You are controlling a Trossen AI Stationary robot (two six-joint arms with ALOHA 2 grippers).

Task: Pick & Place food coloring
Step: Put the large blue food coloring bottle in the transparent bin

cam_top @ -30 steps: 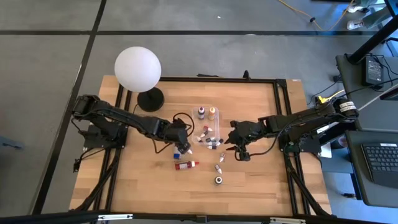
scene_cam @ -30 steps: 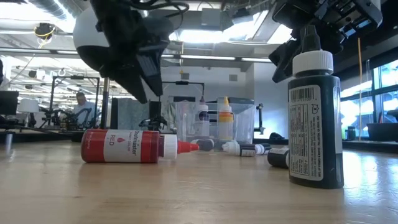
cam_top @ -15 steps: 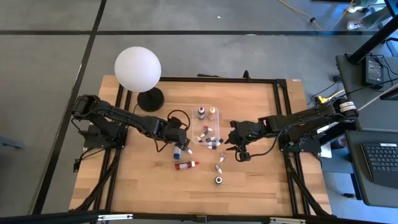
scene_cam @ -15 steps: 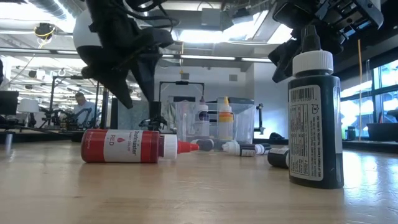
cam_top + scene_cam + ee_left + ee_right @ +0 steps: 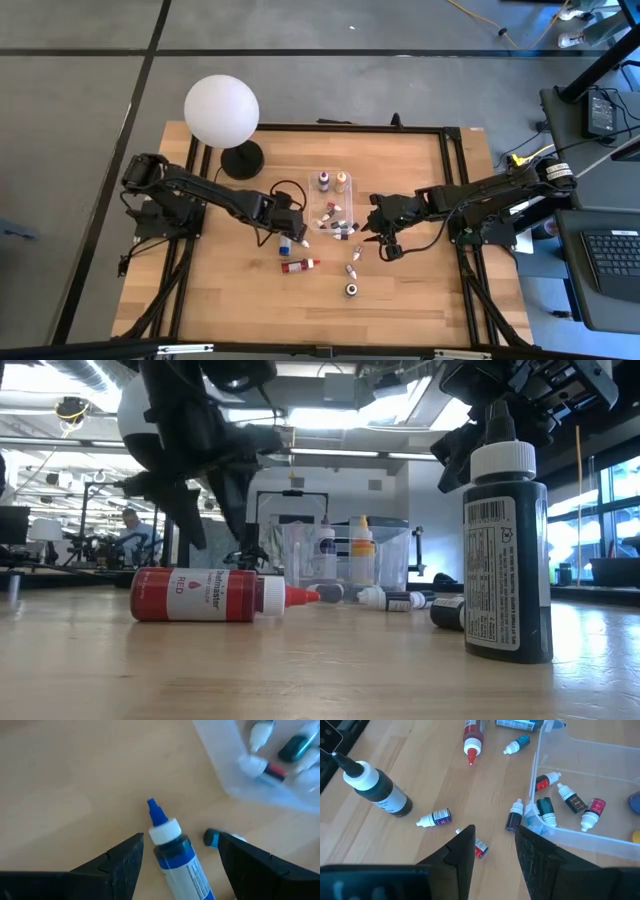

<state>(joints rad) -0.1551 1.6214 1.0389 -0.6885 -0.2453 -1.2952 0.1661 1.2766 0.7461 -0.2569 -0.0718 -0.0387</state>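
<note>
The blue bottle is deeper in the left wrist view, below my open fingers, so my left gripper needs to go lower before it closes on the bottle.
A blue food coloring bottle with a white cap and blue tip lies on its side on the wooden table. My left gripper hangs over it, open and pointing steeply down, with one finger on either side and apart from it. A red bottle lies on its side nearer the front. Several small bottles lie in the clear box, and two more stand at its far end. My right gripper waits open, just right of the box, with nothing between its fingers.
A dark bottle stands upright near the front. Small bottles lie loose between it and the box, and one teal one lies beside the blue bottle. A white globe lamp stands at the far left.
My left gripper has rolled about its own pointing line above the blue bottle, so its fingers now stand on either side of the bottle. The bottles have stayed where they lay.
</note>
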